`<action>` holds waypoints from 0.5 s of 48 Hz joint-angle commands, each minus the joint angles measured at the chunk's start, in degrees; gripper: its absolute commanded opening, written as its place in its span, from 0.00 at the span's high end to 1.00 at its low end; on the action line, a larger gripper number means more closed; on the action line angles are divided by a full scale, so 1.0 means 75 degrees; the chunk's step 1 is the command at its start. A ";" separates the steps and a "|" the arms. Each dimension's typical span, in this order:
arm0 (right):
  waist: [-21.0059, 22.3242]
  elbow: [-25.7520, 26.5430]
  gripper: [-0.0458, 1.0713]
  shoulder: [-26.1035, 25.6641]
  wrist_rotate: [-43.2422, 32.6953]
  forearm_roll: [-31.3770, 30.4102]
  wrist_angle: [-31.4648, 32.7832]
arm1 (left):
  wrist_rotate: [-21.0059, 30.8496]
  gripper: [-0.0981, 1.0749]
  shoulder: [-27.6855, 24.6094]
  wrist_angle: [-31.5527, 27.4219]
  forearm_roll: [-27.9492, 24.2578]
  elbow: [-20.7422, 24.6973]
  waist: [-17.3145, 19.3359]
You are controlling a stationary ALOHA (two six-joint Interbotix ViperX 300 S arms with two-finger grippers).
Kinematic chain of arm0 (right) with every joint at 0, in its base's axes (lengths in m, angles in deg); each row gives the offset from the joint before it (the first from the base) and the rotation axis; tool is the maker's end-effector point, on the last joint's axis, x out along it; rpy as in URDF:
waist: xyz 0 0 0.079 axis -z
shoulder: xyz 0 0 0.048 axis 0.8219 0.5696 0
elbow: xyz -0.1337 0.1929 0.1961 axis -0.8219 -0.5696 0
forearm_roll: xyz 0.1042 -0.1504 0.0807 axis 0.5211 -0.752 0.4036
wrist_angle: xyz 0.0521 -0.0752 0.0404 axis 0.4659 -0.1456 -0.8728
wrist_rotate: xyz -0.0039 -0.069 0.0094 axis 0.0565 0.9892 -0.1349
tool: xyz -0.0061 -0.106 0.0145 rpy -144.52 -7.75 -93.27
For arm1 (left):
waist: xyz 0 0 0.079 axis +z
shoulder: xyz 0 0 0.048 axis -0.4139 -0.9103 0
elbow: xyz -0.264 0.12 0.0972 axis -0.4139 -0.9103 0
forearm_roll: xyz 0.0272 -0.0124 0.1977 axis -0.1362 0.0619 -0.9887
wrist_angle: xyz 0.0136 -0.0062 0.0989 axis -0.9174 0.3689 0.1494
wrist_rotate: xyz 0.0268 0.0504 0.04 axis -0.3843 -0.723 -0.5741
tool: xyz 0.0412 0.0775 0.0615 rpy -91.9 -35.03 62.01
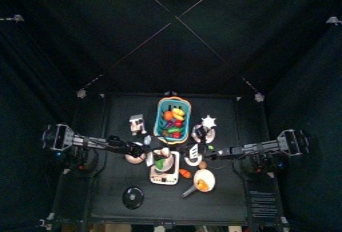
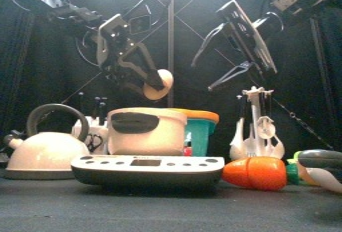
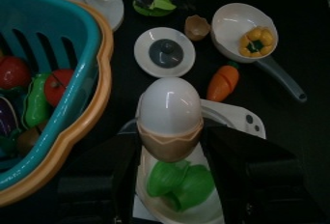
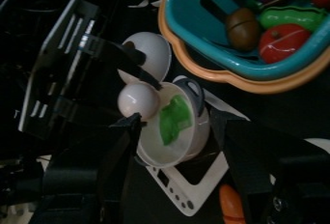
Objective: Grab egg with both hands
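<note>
The robot's right gripper will grab the egg by its exposed side next, so that the robot holds the egg with both hands.
The egg, white above and tan below, hangs above the table in the front view. It fills the middle of the left wrist view. My left gripper is shut on the egg and holds it over a white dish with a green leaf. My right gripper is open and hangs to the right of the egg, apart from it. In the right wrist view the egg shows in the other arm's jaws, beyond my own open right gripper. In the top view both grippers meet near the table's middle, left and right.
A teal and orange basket of toy vegetables stands beside the egg. A pan holding a yellow pepper, a carrot and a round lid lie beyond. At the front stand a kettle and a toy cooktop, and at the back right a utensil stand.
</note>
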 commanded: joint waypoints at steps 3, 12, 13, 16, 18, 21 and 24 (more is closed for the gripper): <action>0.0164 0.0457 0.14 0.0234 0.0000 -0.0047 -0.0516 | -0.0059 0.26 -0.0105 0.0082 -0.0223 0.0410 0.0164; 0.0270 0.0844 0.14 0.0691 0.0023 -0.0105 -0.0762 | -0.0047 0.26 -0.0164 0.0129 -0.0223 0.0598 0.0176; 0.0293 0.0879 0.14 0.0715 0.0023 -0.0117 -0.0773 | -0.0047 0.26 -0.0188 0.0141 -0.0223 0.0621 0.0164; 0.0363 0.0961 0.14 0.0809 0.0023 -0.0152 -0.0809 | -0.0059 0.26 -0.0234 0.0152 -0.0223 0.0645 0.0152; 0.0398 0.1008 0.14 0.0855 0.0035 -0.0164 -0.0844 | -0.0059 0.26 -0.0270 0.0176 -0.0223 0.0645 0.0141; 0.0457 0.1043 0.14 0.0902 0.0035 -0.0176 -0.0891 | -0.0047 0.26 -0.0305 0.0176 -0.0223 0.0645 0.0117; 0.0480 0.1078 0.14 0.0949 0.0035 -0.0176 -0.0926 | -0.0047 0.26 -0.0305 0.0164 -0.0223 0.0645 0.0117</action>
